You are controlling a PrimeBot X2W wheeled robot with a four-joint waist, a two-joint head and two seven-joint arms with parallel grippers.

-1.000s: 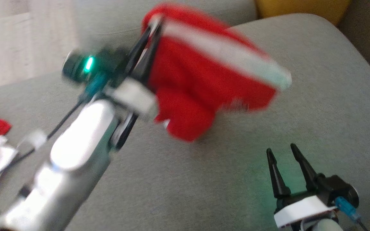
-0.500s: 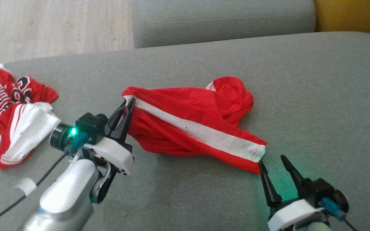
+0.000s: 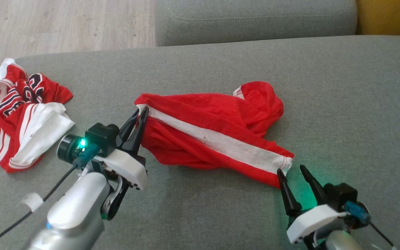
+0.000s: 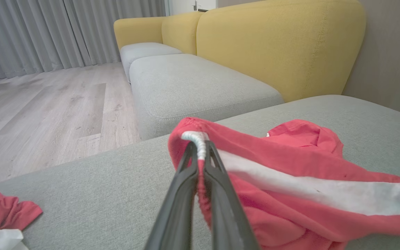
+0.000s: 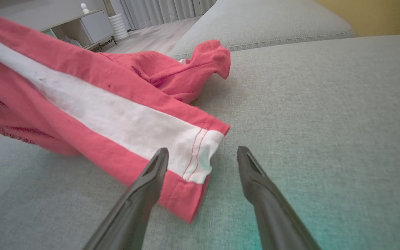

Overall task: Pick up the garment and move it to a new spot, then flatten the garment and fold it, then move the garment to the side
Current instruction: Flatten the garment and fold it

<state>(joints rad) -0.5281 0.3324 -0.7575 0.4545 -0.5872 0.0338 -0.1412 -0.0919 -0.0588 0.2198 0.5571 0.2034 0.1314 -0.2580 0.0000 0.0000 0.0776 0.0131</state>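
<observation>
I need to lift the shorts point(image 3: 211, 121) and spread them flat for folding, so I should next grab the striped leg's hem corner point(image 3: 284, 166) with my right gripper.
The garment point(image 3: 217, 135) is a pair of red shorts with a white side stripe, lying crumpled across the grey cushion point(image 3: 342, 104). My left gripper point(image 3: 141, 111) is shut on its white waistband corner at the left end, as the left wrist view shows with the garment point(image 4: 290, 180) pinched between the gripper point(image 4: 200, 146) tips. My right gripper point(image 3: 292, 170) stands open at the hem corner on the right. In the right wrist view the gripper point(image 5: 202, 152) frames the hem of the garment point(image 5: 116, 118), with the left finger over the fabric edge.
A second red and white jersey point(image 3: 19, 111) lies bunched at the cushion's left end. Wooden floor point(image 3: 64, 24) lies beyond the left edge. Another grey seat point(image 3: 255, 17) and a yellow backrest point(image 4: 276, 45) stand behind.
The garment, lifted and swinging a second ago, now lies on the cushion with my left gripper still holding it. My right gripper has crept up to the hem corner. The camera has shifted.
</observation>
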